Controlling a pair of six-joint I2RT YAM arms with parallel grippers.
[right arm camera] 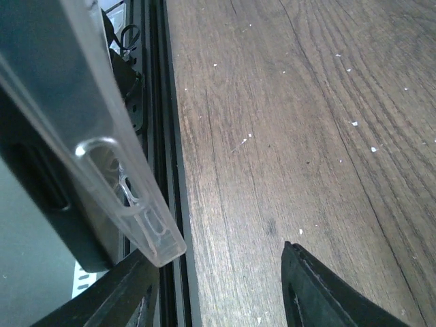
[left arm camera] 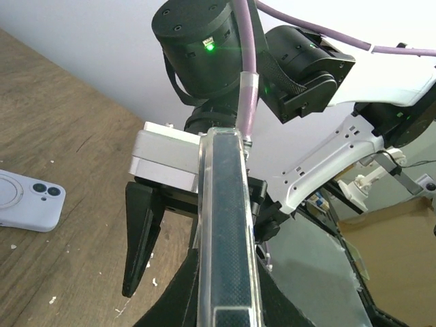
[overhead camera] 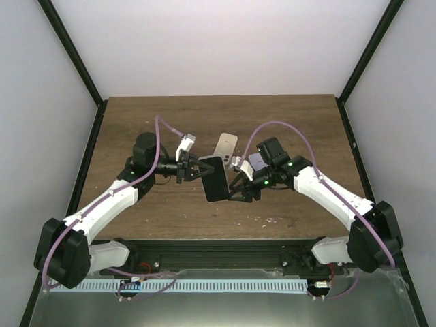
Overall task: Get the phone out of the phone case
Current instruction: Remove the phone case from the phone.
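My right gripper is going to grip only the clear phone case (left arm camera: 204,225) next, by its exposed side edge near the case's corner, so the phone stays free to take out.
A dark phone (overhead camera: 215,178) in a clear phone case (left arm camera: 204,225) is held on edge above the table. My left gripper (overhead camera: 197,169) is shut on it, one finger on each face (left arm camera: 178,293). In the right wrist view the clear case corner (right arm camera: 129,204) rests against the left finger of my right gripper (right arm camera: 216,252). Its other finger (right arm camera: 320,293) stands well apart over bare wood, so this gripper is open. From the left wrist view one right-arm finger (left arm camera: 139,231) hangs to the left of the phone, apart from it.
A second phone in a pale case (overhead camera: 225,145) lies camera side up on the wooden table (overhead camera: 136,122), behind the grippers; the left wrist view shows it at the left edge (left arm camera: 27,199). A black rail (right arm camera: 163,136) runs along the table's near edge.
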